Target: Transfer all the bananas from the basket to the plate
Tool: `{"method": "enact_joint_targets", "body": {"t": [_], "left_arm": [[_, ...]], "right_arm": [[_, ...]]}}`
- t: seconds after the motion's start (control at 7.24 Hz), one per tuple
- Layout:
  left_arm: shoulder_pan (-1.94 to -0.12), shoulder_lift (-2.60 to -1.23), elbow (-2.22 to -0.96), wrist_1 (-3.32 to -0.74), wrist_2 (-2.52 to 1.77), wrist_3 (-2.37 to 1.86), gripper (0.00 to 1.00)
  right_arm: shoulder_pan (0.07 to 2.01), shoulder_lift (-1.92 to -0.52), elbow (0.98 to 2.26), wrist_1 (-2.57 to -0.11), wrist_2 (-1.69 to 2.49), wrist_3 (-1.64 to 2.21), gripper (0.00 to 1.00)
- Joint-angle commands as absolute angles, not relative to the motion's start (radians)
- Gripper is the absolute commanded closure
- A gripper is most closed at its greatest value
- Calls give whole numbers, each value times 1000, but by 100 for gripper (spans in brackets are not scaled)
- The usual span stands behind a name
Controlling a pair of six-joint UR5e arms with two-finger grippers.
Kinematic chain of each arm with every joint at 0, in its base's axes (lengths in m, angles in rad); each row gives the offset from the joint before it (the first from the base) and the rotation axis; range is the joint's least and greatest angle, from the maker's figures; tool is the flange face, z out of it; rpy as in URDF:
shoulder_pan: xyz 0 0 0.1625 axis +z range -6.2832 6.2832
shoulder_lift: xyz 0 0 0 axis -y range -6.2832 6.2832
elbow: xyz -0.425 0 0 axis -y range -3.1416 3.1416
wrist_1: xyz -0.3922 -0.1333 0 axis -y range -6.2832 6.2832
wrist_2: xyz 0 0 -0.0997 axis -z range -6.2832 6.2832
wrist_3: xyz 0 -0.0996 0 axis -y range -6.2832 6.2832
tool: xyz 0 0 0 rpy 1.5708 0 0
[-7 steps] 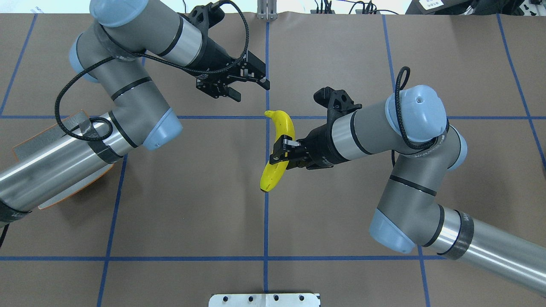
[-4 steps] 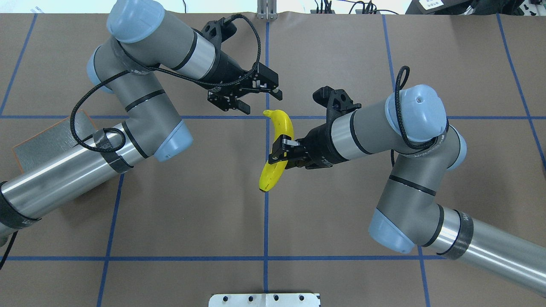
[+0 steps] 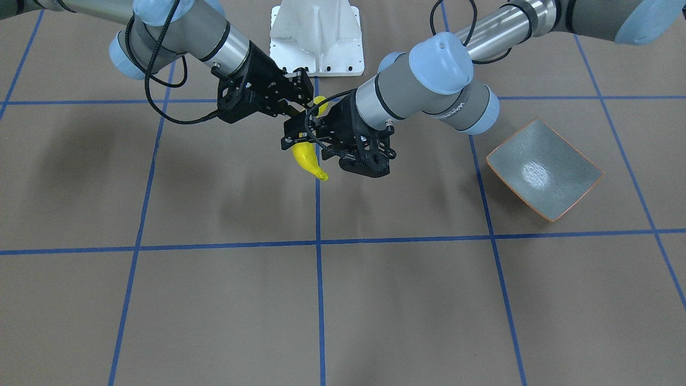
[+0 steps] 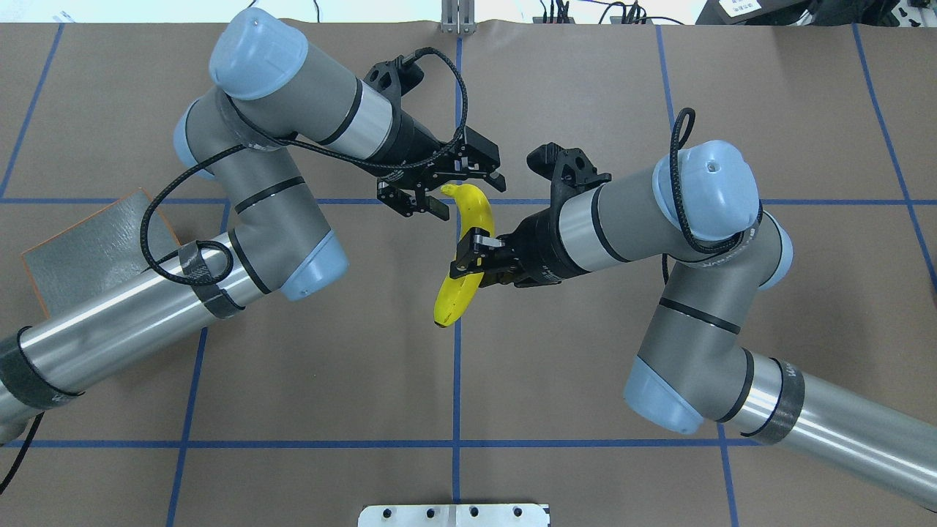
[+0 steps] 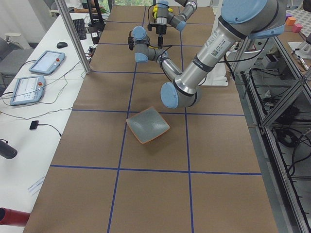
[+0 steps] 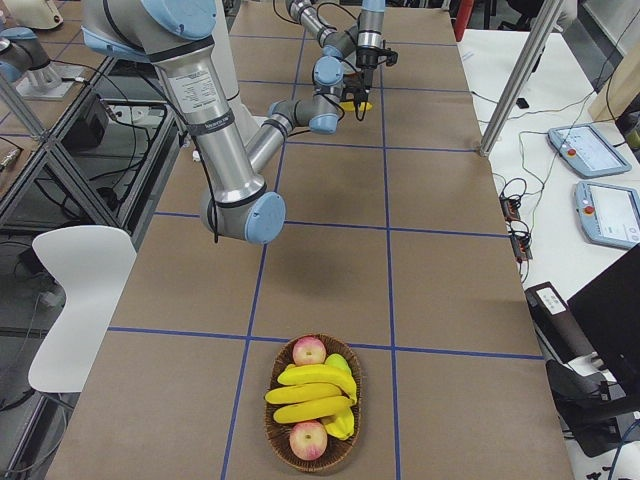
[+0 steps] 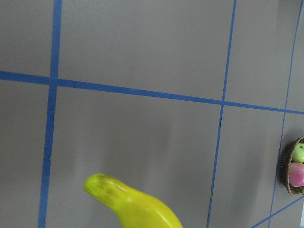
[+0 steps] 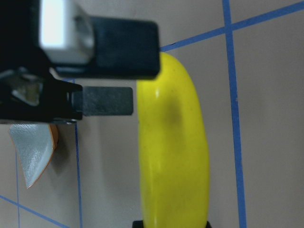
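I should next grab the yellow banana with my left gripper by its thick curved body to lay the banana on the plate.
My right gripper is shut on the middle of a yellow banana and holds it in the air over the table's centre. My left gripper is open, with its fingers on either side of the banana's far end, close to it but not closed. In the front-facing view the banana hangs between both grippers. The grey-green plate with its orange rim lies empty on the robot's left, and in the overhead view the plate is partly under the left arm. More bananas lie in the basket.
The wicker basket also holds two red apples and stands far out on the robot's right; its edge shows in the left wrist view. The robot's white base is at the table's near edge. Blue tape lines grid the brown table.
My left arm has swung right and nearer, bringing its open gripper from beyond the banana to around its far end. My right gripper has shifted slightly left with the banana.
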State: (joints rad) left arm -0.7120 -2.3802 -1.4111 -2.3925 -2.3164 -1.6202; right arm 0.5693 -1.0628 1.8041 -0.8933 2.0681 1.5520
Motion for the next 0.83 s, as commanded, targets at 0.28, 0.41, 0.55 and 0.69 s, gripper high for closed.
{"method": "enact_joint_targets", "body": {"t": [0.28,0.41,0.55,0.69], "left_arm": [[-703,-2375,-1423,-2393,-2315,-1678,100],[-703,-2373,-1427,-2390,-2315,-1680,100],[-703,-2372,-1427,-2385,-2315,-1683,100],[-703,-2368,-1427,-2382,-2313,-1683,100]], "right_arm": [[571,-1060,1804,-894,2060,1546,100],[571,-1061,1804,-893,2059,1539,100],[571,-1062,1807,-893,2046,1517,1],[575,-1069,1809,-855,2045,1500,0]]}}
